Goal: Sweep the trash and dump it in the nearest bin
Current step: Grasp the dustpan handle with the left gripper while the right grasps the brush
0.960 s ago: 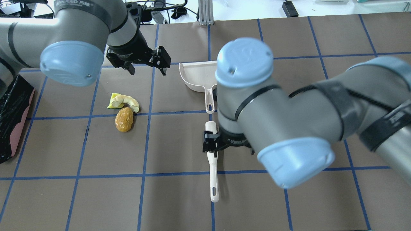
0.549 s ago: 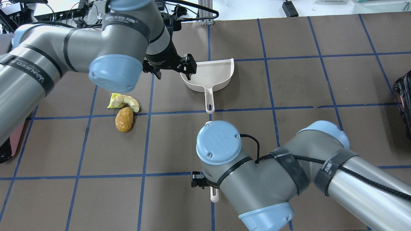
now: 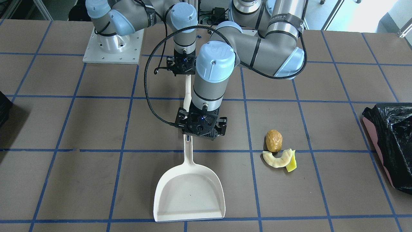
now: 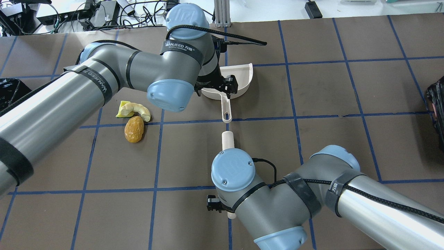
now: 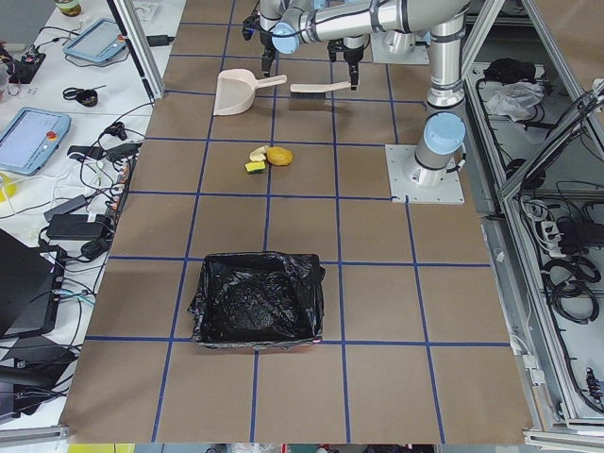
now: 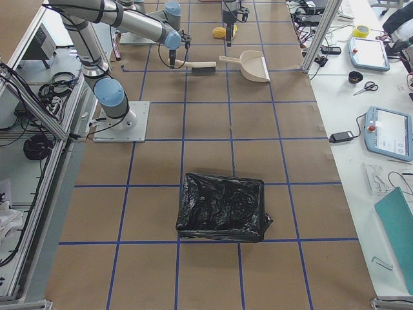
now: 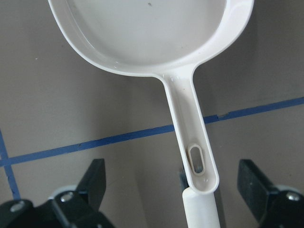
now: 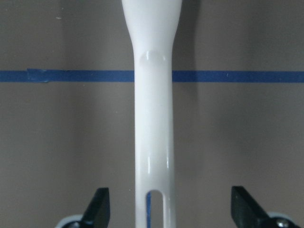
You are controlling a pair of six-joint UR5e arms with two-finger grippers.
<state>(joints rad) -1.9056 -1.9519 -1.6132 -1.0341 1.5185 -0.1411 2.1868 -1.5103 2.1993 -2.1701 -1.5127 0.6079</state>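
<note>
Next, my right gripper grips the white brush by its slim handle [image 8: 154, 128] to sweep the trash onto the dustpan.
The trash lies together on the mat: a brown potato-like lump [image 4: 134, 129], a pale crescent peel [image 4: 139, 110] and a small yellow wedge [image 4: 121, 109]. They also show in the front view: lump [image 3: 274, 140], peel [image 3: 276, 159], wedge [image 3: 291, 166]. The black-lined bin [image 3: 391, 141] stands beyond them at the table's left end [image 4: 8, 91]. My left gripper [image 4: 223, 91] is open and straddles the handle of the white dustpan [image 7: 142, 33], fingers apart [image 7: 95, 178]. My right gripper [image 8: 166, 204] is open around the handle of the white brush [image 8: 153, 118].
The dustpan [image 3: 190, 193] and the brush [image 4: 227, 139] lie in one line mid-table. A second black-lined bin [image 4: 437, 111] sits at the right end. The side views show both bins [image 5: 255, 300] [image 6: 222, 208]. Blue tape lines grid the brown mat.
My left gripper has moved right, from beside the dustpan's rim to over its handle. My right gripper has slid back along the brush to the handle's near end. Trash, dustpan and brush have not moved.
</note>
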